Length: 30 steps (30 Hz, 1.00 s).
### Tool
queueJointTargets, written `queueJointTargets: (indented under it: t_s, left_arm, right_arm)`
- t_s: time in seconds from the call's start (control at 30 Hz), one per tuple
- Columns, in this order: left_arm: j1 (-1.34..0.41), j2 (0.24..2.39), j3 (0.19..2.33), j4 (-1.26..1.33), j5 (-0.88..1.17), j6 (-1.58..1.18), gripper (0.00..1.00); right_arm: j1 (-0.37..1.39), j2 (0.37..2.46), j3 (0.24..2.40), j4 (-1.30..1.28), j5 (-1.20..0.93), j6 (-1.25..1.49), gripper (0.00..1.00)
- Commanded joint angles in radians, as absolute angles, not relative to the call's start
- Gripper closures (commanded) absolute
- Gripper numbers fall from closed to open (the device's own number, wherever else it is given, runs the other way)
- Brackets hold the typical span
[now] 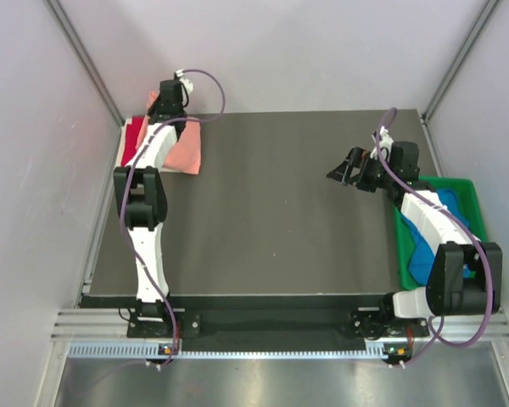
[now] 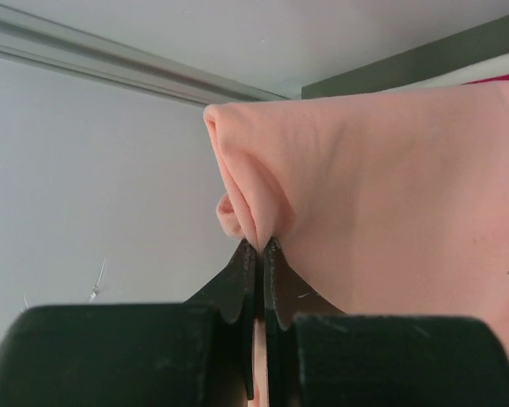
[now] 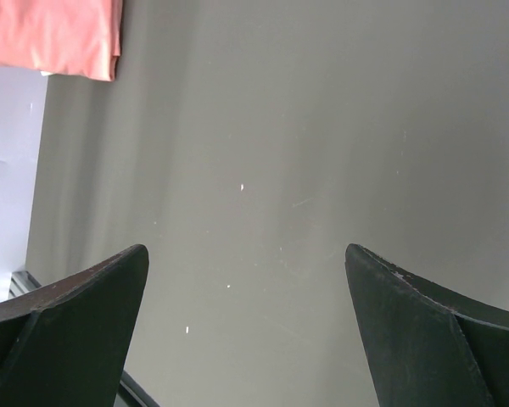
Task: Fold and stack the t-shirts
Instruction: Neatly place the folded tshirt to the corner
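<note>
The left gripper needs to keep holding the pink t-shirt and move it about 7 cm to the left, until it covers the left part of the red t-shirt. That part is still bare, so the pink t-shirt would drop out of line if the gripper opened now.
The salmon-pink t-shirt [image 1: 187,151] lies folded at the table's far left corner, partly over the crimson-red t-shirt [image 1: 133,137]. My left gripper [image 1: 169,106] is shut on a pinched fold of the pink t-shirt [image 2: 365,186] at its far edge. A sliver of the red one shows in the left wrist view [image 2: 502,78]. The bright blue t-shirt [image 1: 441,242] lies bunched in the green tray [image 1: 473,202] at the right. My right gripper [image 1: 343,170] is open and empty above the bare table, left of the tray. The pink t-shirt's corner shows in the right wrist view [image 3: 55,36].
The dark grey table [image 1: 280,220] is walled by white panels at the left, back and right. The left arm stretches along the left edge to the far corner. The right arm crosses over the tray.
</note>
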<state>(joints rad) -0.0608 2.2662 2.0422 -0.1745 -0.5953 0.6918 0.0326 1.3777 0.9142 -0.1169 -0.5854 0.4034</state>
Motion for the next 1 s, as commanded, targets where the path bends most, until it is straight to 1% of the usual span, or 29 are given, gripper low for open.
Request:
queueJointTargets:
  t_s: [0.0,0.47,0.6,0.8,0.83,0.9,0.93,0.97]
  left_arm:
    - [-0.032,2.249,2.092,-0.067,-0.631,0.704,1.00]
    - [-0.008,2.244,2.075,-0.026,-0.637,0.692,1.00]
    - [0.029,2.266,2.082,-0.009,-0.661,0.716,1.00]
    - [0.058,2.313,2.097,-0.008,-0.679,0.675,1.00]
    - [0.058,2.319,2.092,0.023,-0.690,0.680,0.98]
    - [0.057,2.327,2.088,0.032,-0.690,0.692,0.77]
    - [0.054,2.322,2.083,0.052,-0.683,0.698,0.71]
    - [0.052,2.319,2.076,0.063,-0.681,0.703,0.63]
  right_arm:
    - [0.043,1.373,0.914,-0.061,-0.604,0.413,0.00]
    - [0.041,1.367,0.908,-0.037,-0.607,0.429,0.00]
    - [0.041,1.373,0.908,-0.032,-0.612,0.433,0.00]
    - [0.041,1.371,0.907,-0.032,-0.614,0.433,0.00]
    - [0.043,1.373,0.908,-0.032,-0.614,0.433,0.00]
    - [0.043,1.374,0.905,-0.029,-0.615,0.436,0.00]
    - [0.041,1.377,0.905,-0.032,-0.614,0.434,0.00]
    - [0.041,1.378,0.905,-0.029,-0.615,0.436,0.00]
